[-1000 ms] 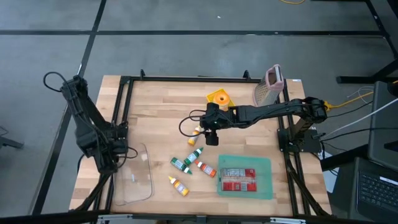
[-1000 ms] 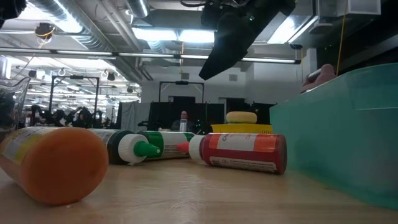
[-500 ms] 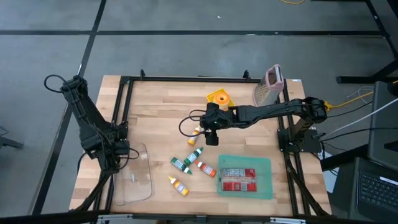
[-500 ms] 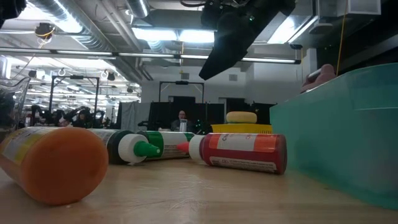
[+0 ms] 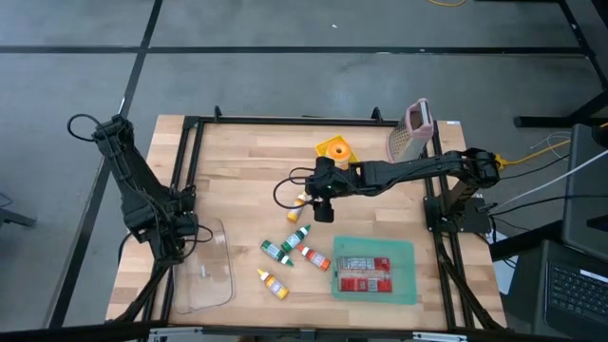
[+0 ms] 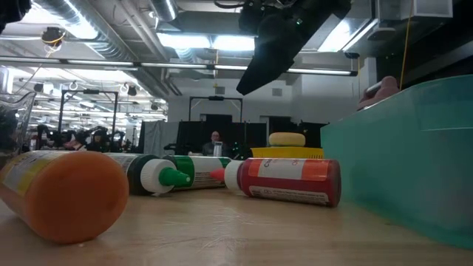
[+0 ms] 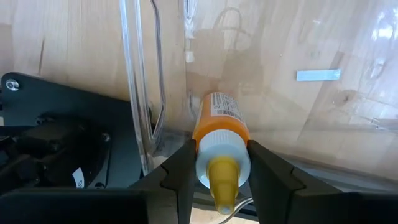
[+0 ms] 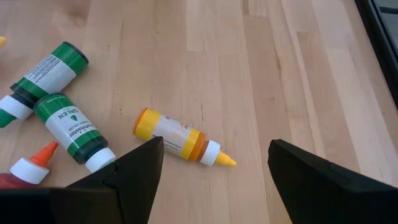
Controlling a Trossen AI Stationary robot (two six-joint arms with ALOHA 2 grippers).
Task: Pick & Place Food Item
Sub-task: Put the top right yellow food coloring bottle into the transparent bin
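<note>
The orange squeeze bottle's base sits low at the clear container's bottom, so the bottle would remain inside and it is time for my left gripper to release it now.
An orange squeeze bottle [image 7: 220, 122] with a white cap and yellow nozzle stands upright between the fingers of my left gripper [image 7: 219, 149], which is shut on it. The gripper [image 5: 180, 239] is at the left edge of a clear plastic container [image 5: 208, 267]. My right gripper [image 8: 214, 155] hangs open above mid-table [image 5: 321, 205], over a yellow bottle [image 8: 176, 143] lying on its side. Two green bottles [image 8: 69, 127] and a red one [image 5: 314, 257] lie near it. My left gripper pinches the bottle at its white cap and shoulder [image 7: 221, 152], one finger [image 7: 180, 169] on each side. The fingers come from above, pointing down, along the bottle. The bottle stands upright with its nozzle up and its base low by the clear container's wall [image 7: 133, 93]. Whether the base rests on anything, I cannot tell.
A teal tray [image 5: 405, 253] holding a red package stands at the near right. Another yellow bottle [image 5: 273, 282] lies near the front edge. A yellow object [image 5: 332, 148] and a pinkish grater-like thing [image 5: 413, 129] sit at the back right. A black frame [image 5: 190, 128] borders the table.
My left gripper has sunk a little with the orange bottle, then held still. My right gripper has kept its place, still open.
</note>
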